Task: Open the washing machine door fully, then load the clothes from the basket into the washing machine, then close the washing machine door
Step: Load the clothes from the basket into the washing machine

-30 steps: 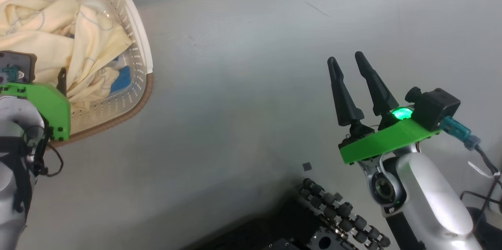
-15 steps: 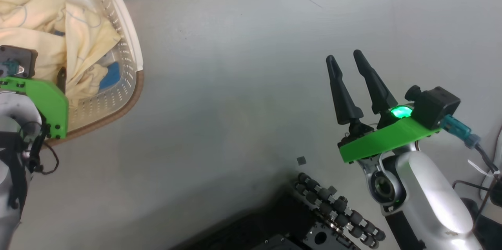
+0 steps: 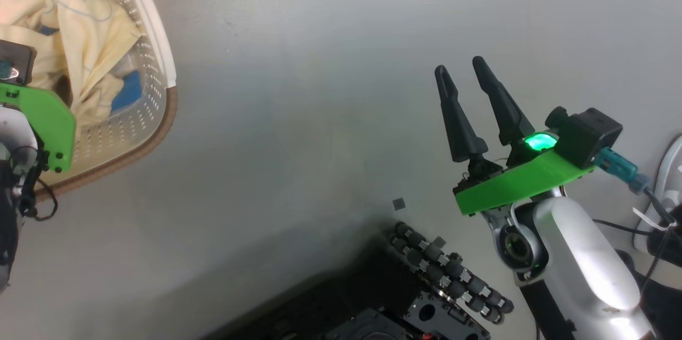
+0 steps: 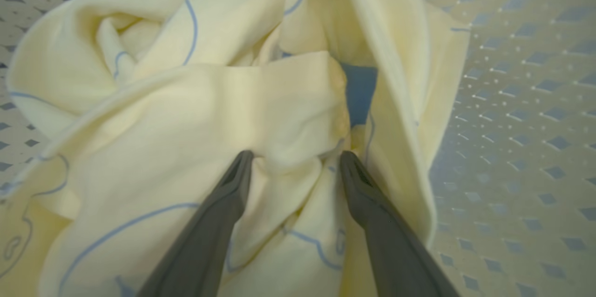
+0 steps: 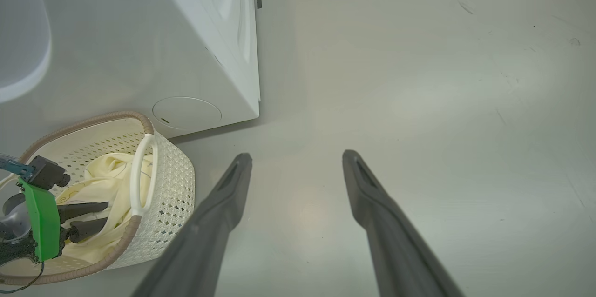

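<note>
A bunched fold (image 4: 290, 185) stands between my fingertips while the surrounding fabric (image 4: 151, 140) lies slack. Next, my left gripper grips that fold to load the clothes.
The cream perforated basket (image 3: 154, 63) stands on the floor at the upper left of the head view, holding the pale-yellow clothes (image 3: 80, 47) with a blue patch. My left gripper (image 4: 295, 159) is down inside it, open, its fingertips pressed into the fabric with a fold bunched between them. My right gripper (image 3: 457, 69) hangs open over bare floor to the right, holding nothing. In the right wrist view the white washing machine (image 5: 205, 31) stands just behind the basket (image 5: 172, 180), where the left gripper (image 5: 88, 219) reaches in. The washing machine door is partly in view.
My own dark base with its roller wheel (image 3: 442, 273) juts in at the bottom of the head view. Cables and a white object (image 3: 668, 169) lie at the right edge. Grey floor (image 3: 298, 116) stretches between the basket and my right arm.
The head camera has shifted, so the whole picture slid left and up. Both grippers remain open, the left one still in the clothes.
</note>
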